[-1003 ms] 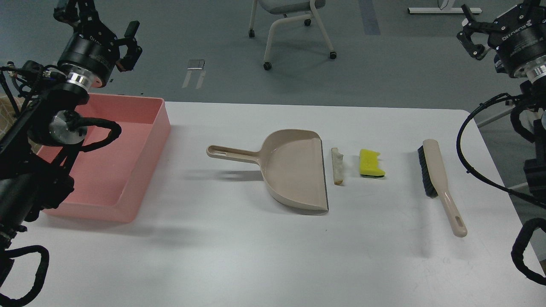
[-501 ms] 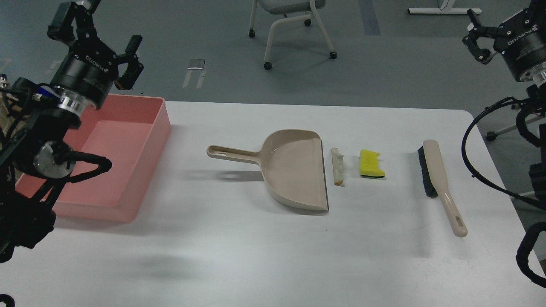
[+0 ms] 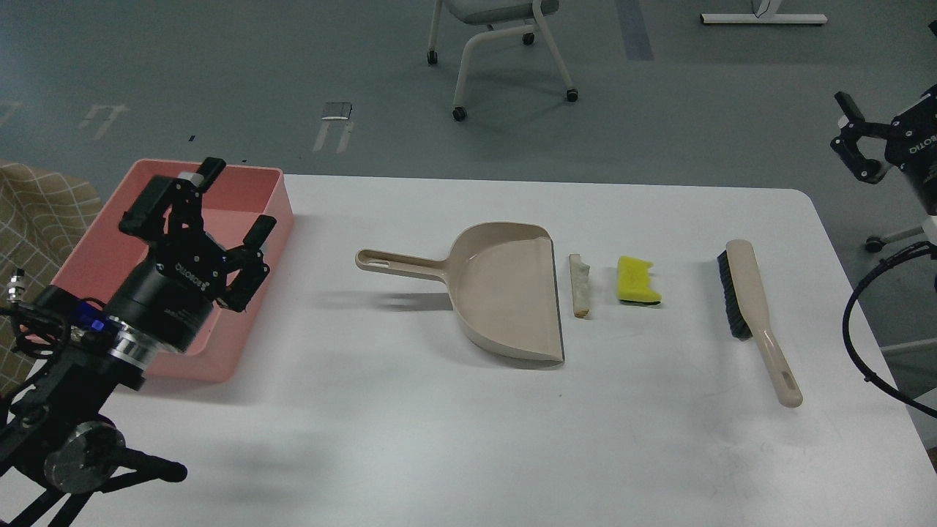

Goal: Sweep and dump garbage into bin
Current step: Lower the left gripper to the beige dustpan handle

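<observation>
My left gripper grabs the dustpan by its slim handle next, since the dustpan's broad pan spreads too wide for the fingers.
The garbage lies mid-table: a thin bread slice (image 3: 579, 285) on its edge and a yellow sponge (image 3: 637, 280) with a dark underside, just right of the beige dustpan's (image 3: 505, 289) open lip. The beige brush (image 3: 754, 315) with black bristles lies further right. The pink bin (image 3: 284, 208) stands at the table's left end. My left gripper (image 3: 234, 201) is open and empty, over the bin's near right part. My right gripper (image 3: 889, 73) hangs beyond the table's far right corner, apart from the brush; one finger shows, spread wide, so it looks open and empty.
The dustpan's handle (image 3: 399, 263) points left toward the bin. A wheeled chair (image 3: 505, 44) stands on the floor behind the white table (image 3: 439, 424). A tan patterned cloth (image 3: 44, 212) sits left of the bin.
My left arm has swung down and toward me, bringing its gripper from above the bin's far edge to low over the bin. My right gripper has moved right and lower, partly leaving view.
</observation>
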Robot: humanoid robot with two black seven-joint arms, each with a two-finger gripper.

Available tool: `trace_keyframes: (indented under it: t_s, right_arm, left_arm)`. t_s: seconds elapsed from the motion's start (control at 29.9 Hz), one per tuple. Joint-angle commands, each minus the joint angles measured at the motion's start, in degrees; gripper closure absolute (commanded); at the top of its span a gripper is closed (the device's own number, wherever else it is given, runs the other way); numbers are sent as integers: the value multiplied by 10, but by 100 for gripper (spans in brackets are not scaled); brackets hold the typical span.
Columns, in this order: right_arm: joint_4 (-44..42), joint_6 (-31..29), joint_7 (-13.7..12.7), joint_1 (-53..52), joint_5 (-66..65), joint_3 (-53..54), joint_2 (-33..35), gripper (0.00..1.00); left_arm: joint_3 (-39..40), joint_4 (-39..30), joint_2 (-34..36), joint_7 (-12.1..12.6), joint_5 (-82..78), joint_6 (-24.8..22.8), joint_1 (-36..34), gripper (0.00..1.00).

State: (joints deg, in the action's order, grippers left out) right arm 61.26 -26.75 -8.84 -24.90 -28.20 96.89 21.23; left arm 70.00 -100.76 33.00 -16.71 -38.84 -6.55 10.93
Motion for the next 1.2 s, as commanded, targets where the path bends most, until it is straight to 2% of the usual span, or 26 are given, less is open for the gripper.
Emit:
trace_keyframes:
  t_s: [0.0, 0.1, 0.27, 0.33, 0.37, 0.43, 0.5, 0.74, 0.9, 1.17]
  right_arm:
    - [20, 0, 0, 24, 0, 16, 1, 0]
    - [35, 1, 0, 32, 0, 28, 1, 0]
    - [54, 19, -2, 44, -1, 37, 0, 0]
    - [75, 32, -4, 50, -2, 37, 0, 0]
    - [75, 32, -4, 50, -2, 37, 0, 0]
    - [88, 35, -5, 54, -3, 39, 2, 0]
    - [87, 35, -6, 54, -3, 45, 8, 0]
    - [87, 46, -7, 54, -3, 47, 14, 0]
    - [100, 49, -7, 54, -3, 48, 15, 0]
    - [100, 59, -9, 54, -2, 49, 26, 0]
  left_arm:
    - [-44, 0, -7, -1, -67, 12, 8, 16]
    - [-91, 0, -22, 0, -158, 34, 8, 16]
    - [-124, 27, -55, 11, -197, 40, 0, 16]
    - [-145, 93, -79, 18, -197, 40, -41, 16]
    - [-145, 94, -80, 18, -197, 40, -41, 16]
    - [-175, 164, -102, 16, -196, 40, -92, 16]
    - [-184, 205, -111, 15, -196, 40, -113, 16]
    - [-197, 234, -145, 19, -196, 45, -166, 16]
    - [-236, 291, -165, 17, -195, 56, -216, 16]
    - [-255, 373, -186, 13, -193, 61, -260, 16]
